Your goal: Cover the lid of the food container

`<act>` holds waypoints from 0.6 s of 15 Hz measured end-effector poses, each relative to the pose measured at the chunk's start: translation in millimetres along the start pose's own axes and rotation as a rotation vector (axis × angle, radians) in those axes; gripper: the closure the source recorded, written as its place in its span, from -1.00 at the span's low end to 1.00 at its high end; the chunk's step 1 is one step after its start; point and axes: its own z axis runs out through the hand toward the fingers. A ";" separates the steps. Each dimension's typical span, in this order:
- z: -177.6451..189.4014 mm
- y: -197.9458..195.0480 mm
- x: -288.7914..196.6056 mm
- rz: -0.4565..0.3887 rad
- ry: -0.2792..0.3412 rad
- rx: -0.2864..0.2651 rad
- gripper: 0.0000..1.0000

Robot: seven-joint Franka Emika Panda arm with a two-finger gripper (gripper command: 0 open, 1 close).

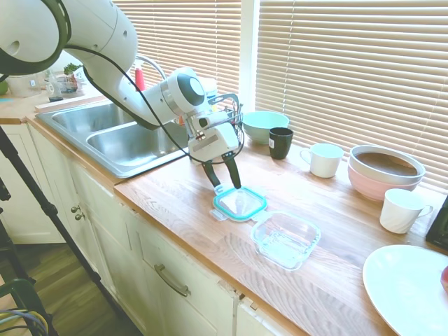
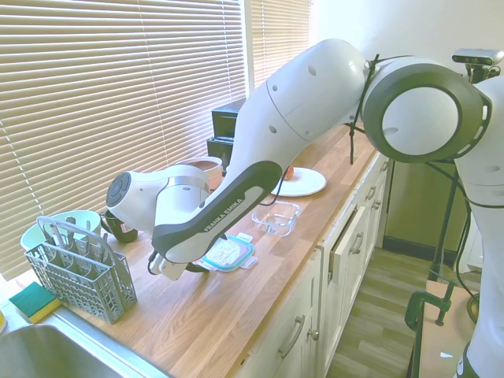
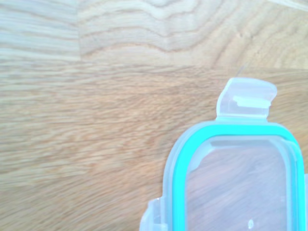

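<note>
My gripper grabs the clear lid by its teal-sealed rim (image 1: 225, 194) next, to cover the glass food container (image 1: 285, 239).
The lid (image 1: 240, 203) is clear with a teal rim and lies flat on the wooden counter (image 1: 175, 203). The exterior view from the other side also shows this lid (image 2: 228, 253). In the wrist view the lid (image 3: 240, 183) fills the lower right, with clear snap tabs (image 3: 246, 98) sticking out on more than one side. The food container (image 1: 285, 239), a square clear glass dish, stands empty just beside the lid, toward the white plate. The same food container (image 2: 277, 218) appears in the opposite view. My gripper (image 1: 225, 186) points down at the lid's edge on the sink side. It is open, its dark fingers (image 1: 211, 175) apart and holding nothing.
A steel sink (image 1: 119, 136) lies left of the counter. Behind the lid stand a mint bowl (image 1: 264, 126), a black cup (image 1: 281, 142), a white mug (image 1: 323, 159) and stacked bowls (image 1: 385, 171). Another mug (image 1: 402, 210), a white plate (image 1: 409, 287) and a cutlery basket (image 2: 75, 268) are nearby.
</note>
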 end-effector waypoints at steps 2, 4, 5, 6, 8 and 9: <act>3.4 1.5 4.4 0.008 0.000 -0.006 1.00; 6.4 2.6 8.1 0.014 0.003 -0.011 1.00; 7.8 3.0 9.3 0.015 0.003 -0.013 1.00; 10.1 3.1 10.0 0.015 0.005 -0.017 1.00; 14.5 3.5 11.6 0.018 0.004 -0.022 1.00; 17.0 4.0 12.8 0.019 0.004 -0.025 1.00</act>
